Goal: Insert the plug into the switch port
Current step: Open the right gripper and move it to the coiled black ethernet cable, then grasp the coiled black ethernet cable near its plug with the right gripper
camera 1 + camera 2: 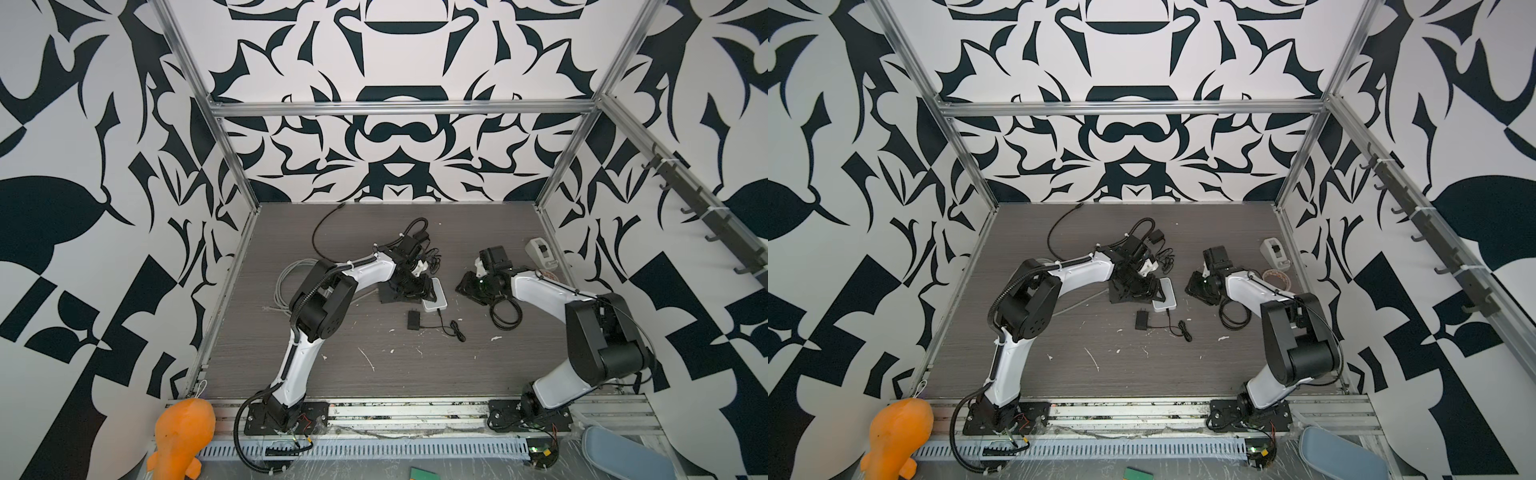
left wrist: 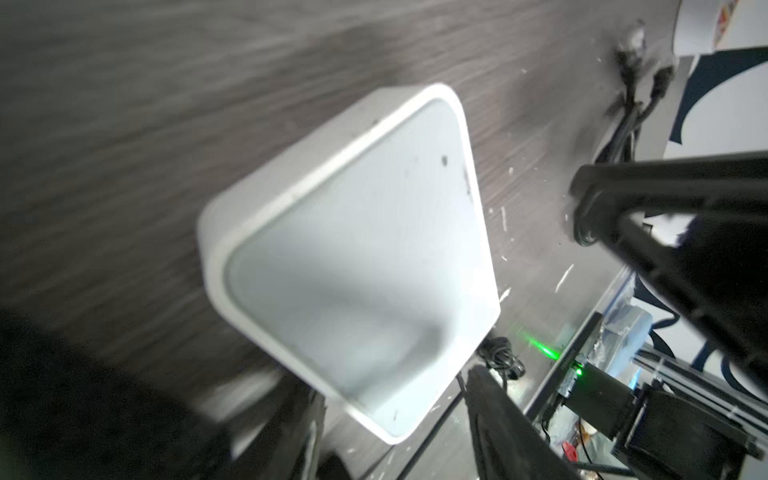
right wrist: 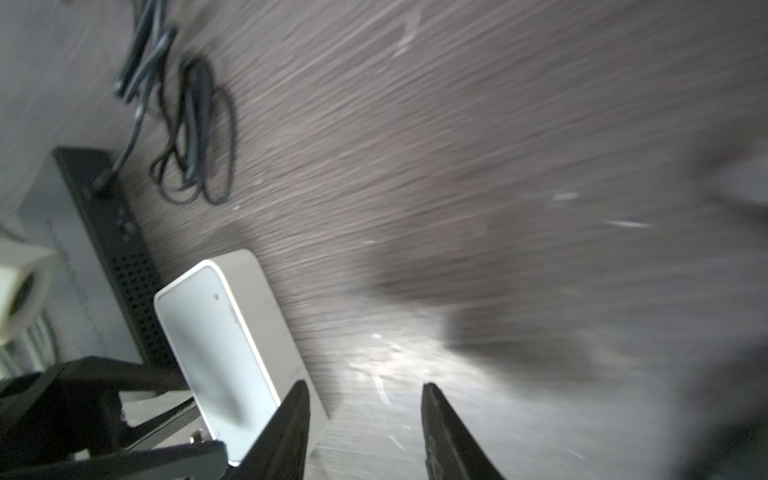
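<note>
My right gripper is going to grab the black cable coil behind its plug next, so that the plug stays clear to go into the switch port.
A flat black box (image 3: pixel 95 266) lies mid-table, mostly under my left arm in both top views (image 1: pixel 386 296) (image 1: pixel 1116 296). In the right wrist view a dark cable's plug (image 3: pixel 104 180) meets the box's narrow edge, where the switch port is. Blur hides whether it is seated. A white rounded box (image 1: pixel 436 300) (image 1: pixel 1166 297) (image 2: pixel 361 249) (image 3: pixel 216 340) lies just to the right of the black box. My left gripper (image 1: pixel 424 291) (image 2: pixel 390 384) is open, with a corner of the white box between its fingers and gaps on both sides. My right gripper (image 1: pixel 467 286) (image 3: pixel 365 383) is open and empty beside the white box.
A black power adapter (image 1: pixel 413 321) with a thin cord lies in front of the white box. A black cable coil (image 1: pixel 505 313) sits under the right arm. A tape dispenser (image 1: pixel 540 251) stands at the back right. Grey cable loops (image 1: pixel 286 278) lie on the left.
</note>
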Tool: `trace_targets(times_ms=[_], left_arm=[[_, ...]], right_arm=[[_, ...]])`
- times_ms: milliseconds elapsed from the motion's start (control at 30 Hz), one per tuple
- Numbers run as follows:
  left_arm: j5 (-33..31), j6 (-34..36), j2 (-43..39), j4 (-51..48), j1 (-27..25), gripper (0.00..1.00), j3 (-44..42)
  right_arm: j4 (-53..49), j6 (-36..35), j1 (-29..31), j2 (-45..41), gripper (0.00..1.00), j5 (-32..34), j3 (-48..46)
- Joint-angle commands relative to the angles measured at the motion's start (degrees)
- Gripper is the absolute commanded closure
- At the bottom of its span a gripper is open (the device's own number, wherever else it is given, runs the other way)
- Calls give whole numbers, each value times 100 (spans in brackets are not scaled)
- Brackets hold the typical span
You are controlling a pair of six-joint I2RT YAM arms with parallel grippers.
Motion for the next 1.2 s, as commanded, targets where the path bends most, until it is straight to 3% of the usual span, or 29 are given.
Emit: trace_targets(times_ms=[0, 167, 267, 500, 833, 1000, 1167], left_arm=[[56, -27, 411, -242, -156, 41, 287], [231, -28, 901, -185, -432, 42, 998], [240, -106, 941, -35, -470, 42, 1109], [-355, 277, 340, -278, -367, 41, 908], [-671, 379, 52, -440, -259, 41, 651], [-1013, 445, -115, -615, -224, 41, 718], [-1096, 457, -396, -688, -16, 42, 747]], right_arm=[[-1027, -169, -341, -275, 53, 646, 407], [-1787, 313, -1017, -508, 53, 1134, 450], [-1825, 461, -1277, -506, 54, 1097, 315], [-1074, 615, -1685, -334, 55, 992, -80], [-326, 465, -1697, 316, 55, 806, 172], [-274, 514, -1696, 554, 82, 719, 142], [-416, 114, -1698, 402, 99, 772, 301]])
